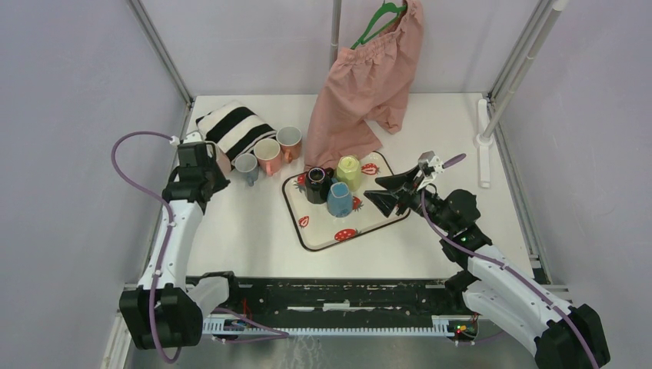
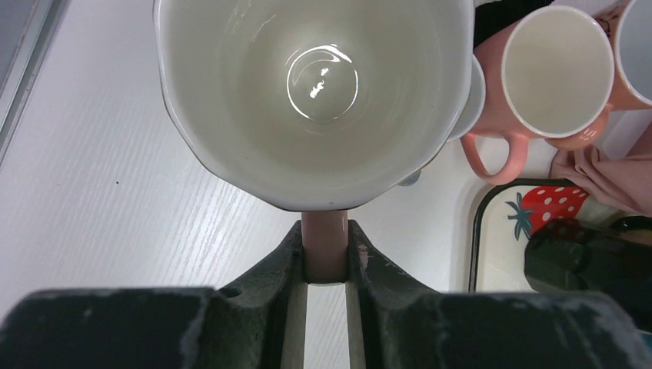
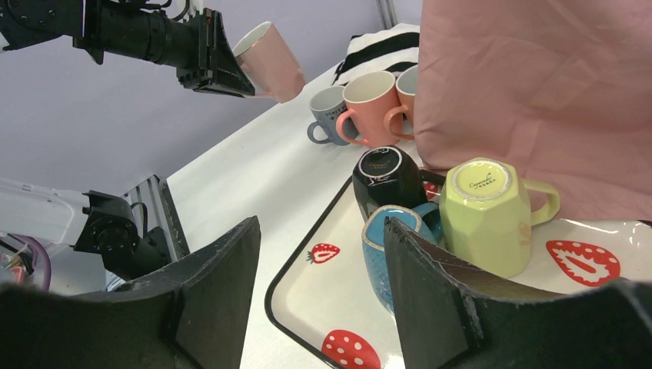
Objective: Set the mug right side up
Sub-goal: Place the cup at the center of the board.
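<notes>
The pink mug hangs tilted above the table beside the upright mugs, so it would fall if the robot's left gripper opened now. The gripper should first lower the mug about 8 cm and move it about 2 cm outward, then let go.
My left gripper [image 2: 325, 231] is shut on the handle of a pink mug [image 2: 315, 92] with a white inside, whose opening faces the wrist camera. In the right wrist view the pink mug [image 3: 269, 61] hangs tilted above the table's left side. In the top view the left gripper [image 1: 214, 166] holds the mug [image 1: 224, 160] beside the striped cloth. My right gripper [image 1: 374, 188] is open and empty over the right part of the strawberry tray [image 1: 369, 219], its jaws wide apart [image 3: 321, 231] close to a blue mug [image 3: 384, 246].
On the tray stand a black mug [image 1: 317, 184] and a yellow-green mug [image 1: 348, 171], both bottom up, and the blue mug [image 1: 339, 200]. Three upright mugs [image 1: 267, 154] stand left of the tray. A striped cloth [image 1: 234, 127] and hanging pink shorts [image 1: 365, 84] lie behind.
</notes>
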